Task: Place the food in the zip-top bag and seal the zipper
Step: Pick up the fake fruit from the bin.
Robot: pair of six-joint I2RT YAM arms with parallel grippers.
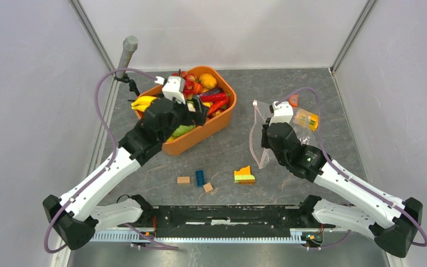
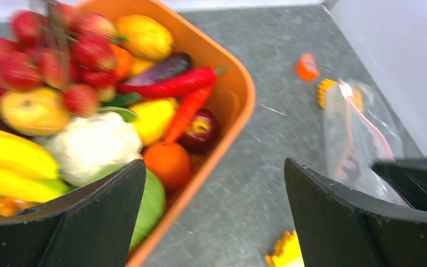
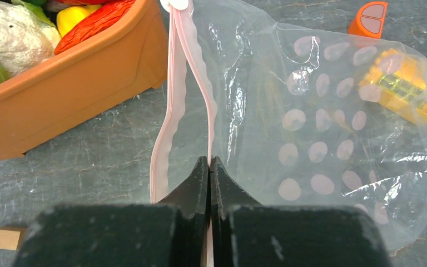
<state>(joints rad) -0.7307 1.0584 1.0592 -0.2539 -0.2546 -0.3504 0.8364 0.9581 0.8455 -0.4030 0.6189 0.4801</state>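
Observation:
I will next use my left gripper to grab the strawberries by their gathered stems, so the fruit stays free to go into the zip-top bag's opening.
The food point(image 1: 200, 94) fills the orange tub point(image 1: 222, 119): cauliflower point(image 2: 92, 142), green cabbage point(image 2: 150, 206), an orange point(image 2: 167, 161), bananas point(image 2: 11, 161), strawberries and red peppers. My left gripper point(image 2: 214, 211) is open and empty, hovering over the tub's near right rim point(image 1: 200, 111). The clear zip-top bag point(image 3: 311, 111) lies right of the tub point(image 1: 258, 125) with its mouth gaping. My right gripper point(image 3: 209, 161) is shut on one lip of the pink zipper point(image 3: 203, 89). The other lip point(image 3: 164, 139) bows away to the left. The white slider point(image 3: 175, 4) sits at the far end.
A yellow block point(image 3: 403, 83) shows through the bag's far side; I cannot tell if it is inside or beneath. An orange half-disc point(image 3: 370, 16) lies beyond. Loose blocks point(image 1: 200, 177) and a yellow piece point(image 1: 244, 174) lie near the front. A grey post point(image 1: 127, 53) stands back left.

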